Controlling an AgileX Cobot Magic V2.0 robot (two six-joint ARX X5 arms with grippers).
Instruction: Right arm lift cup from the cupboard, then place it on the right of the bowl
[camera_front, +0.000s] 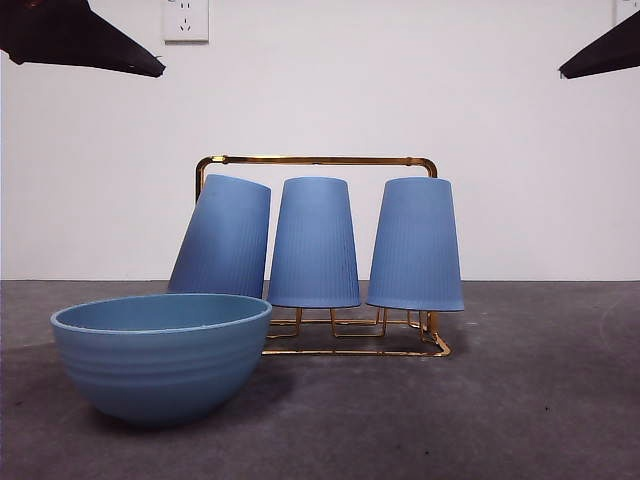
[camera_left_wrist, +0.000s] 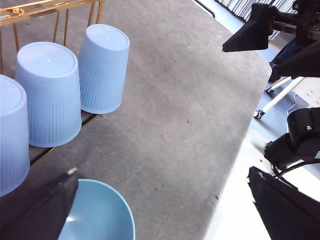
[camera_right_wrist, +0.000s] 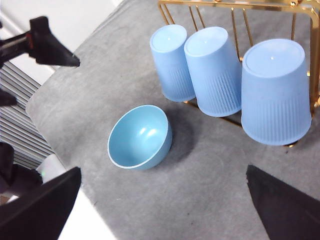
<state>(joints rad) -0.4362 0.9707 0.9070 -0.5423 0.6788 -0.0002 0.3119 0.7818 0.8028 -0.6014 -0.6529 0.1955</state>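
Observation:
The right gripper takes hold of the cup by its narrow upturned base end (camera_front: 418, 195) next, since the cup gets wide toward its opening (camera_front: 414, 303).
Three light-blue ribbed cups stand upside down on the gold wire rack (camera_front: 315, 159): a left one (camera_front: 222, 238) that leans, a middle one (camera_front: 314, 242) and a right one (camera_front: 416, 244). The blue bowl (camera_front: 160, 360) sits in front of the rack's left end. In the right wrist view the cups (camera_right_wrist: 275, 90) and the bowl (camera_right_wrist: 140, 137) lie below my right gripper (camera_right_wrist: 162, 215), which is open, empty and high above the table. My left gripper (camera_left_wrist: 165, 220) is also open and empty, high above the bowl (camera_left_wrist: 100, 215). Both arms show only as black tips at the front view's top corners.
The grey table (camera_front: 520, 400) stretches to the right of the bowl and in front of the rack. Its rounded edge (camera_left_wrist: 250, 125) shows in the left wrist view, with floor beyond. A white wall with a socket (camera_front: 185, 18) stands behind.

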